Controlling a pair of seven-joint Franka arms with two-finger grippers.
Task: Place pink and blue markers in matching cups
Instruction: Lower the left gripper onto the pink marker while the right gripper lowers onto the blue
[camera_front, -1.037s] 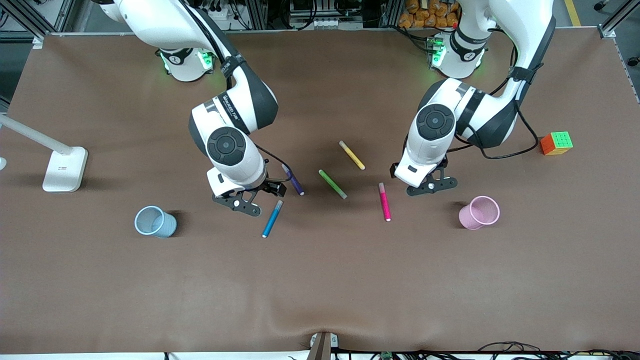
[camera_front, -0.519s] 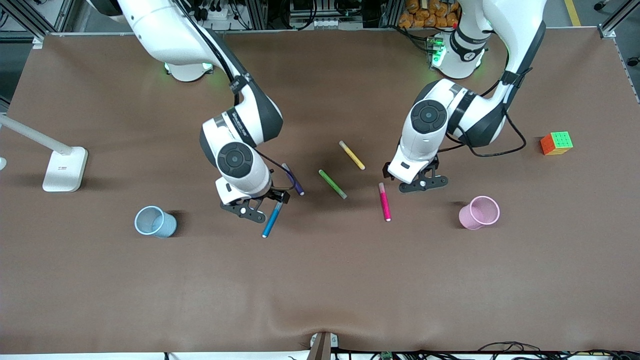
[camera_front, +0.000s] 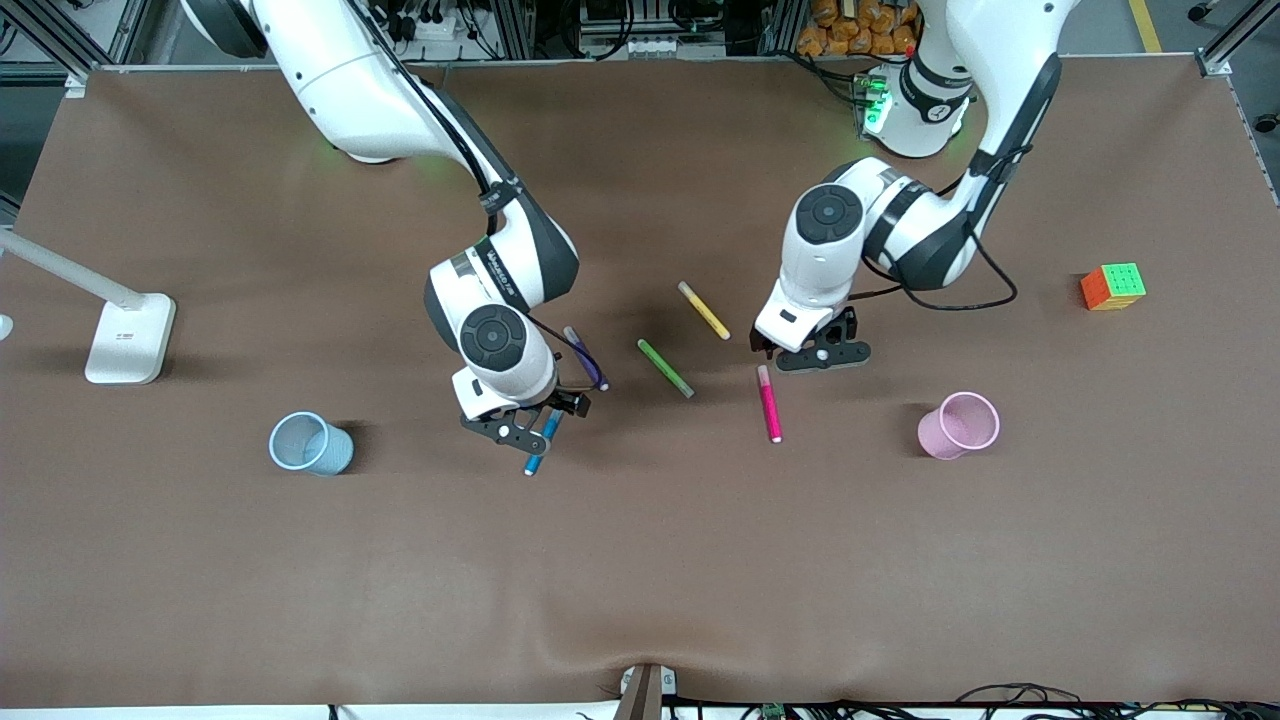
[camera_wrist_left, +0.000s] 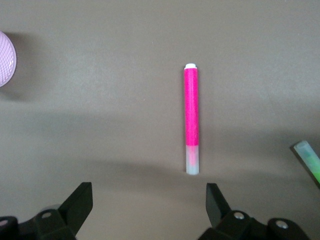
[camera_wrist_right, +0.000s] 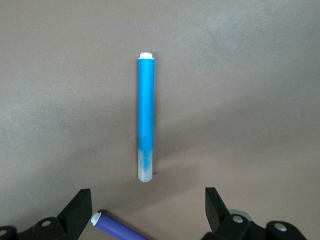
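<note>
My right gripper will take the blue marker by its end with the cap (camera_wrist_right: 145, 166) next. The blue marker's blue body (camera_wrist_right: 146, 102) will then stay free to go into the pale blue cup.
The blue marker (camera_front: 538, 455) lies on the table, its capped end under my right gripper (camera_front: 528, 418). The right wrist view shows the blue marker (camera_wrist_right: 145, 115) just ahead of my open, empty right gripper (camera_wrist_right: 147, 207). The pink marker (camera_front: 769, 403) lies near the table's middle. My left gripper (camera_front: 812, 352) hovers open and empty beside its capped end. In the left wrist view the pink marker (camera_wrist_left: 191, 117) lies ahead of my left gripper (camera_wrist_left: 149, 205), off to one side. The pale blue cup (camera_front: 310, 443) stands toward the right arm's end, the pink cup (camera_front: 960, 425) toward the left arm's end.
A dark purple marker (camera_front: 588, 360) lies beside the right gripper and shows in the right wrist view (camera_wrist_right: 117, 229). A green marker (camera_front: 665, 368) and a yellow marker (camera_front: 703, 310) lie between the arms. A colour cube (camera_front: 1113, 286) and a white lamp base (camera_front: 128, 338) stand near the table's ends.
My right gripper has moved over the blue marker's capped end. My left gripper has moved toward the right arm's end, closer to the pink marker's cap. The markers and cups have not moved.
</note>
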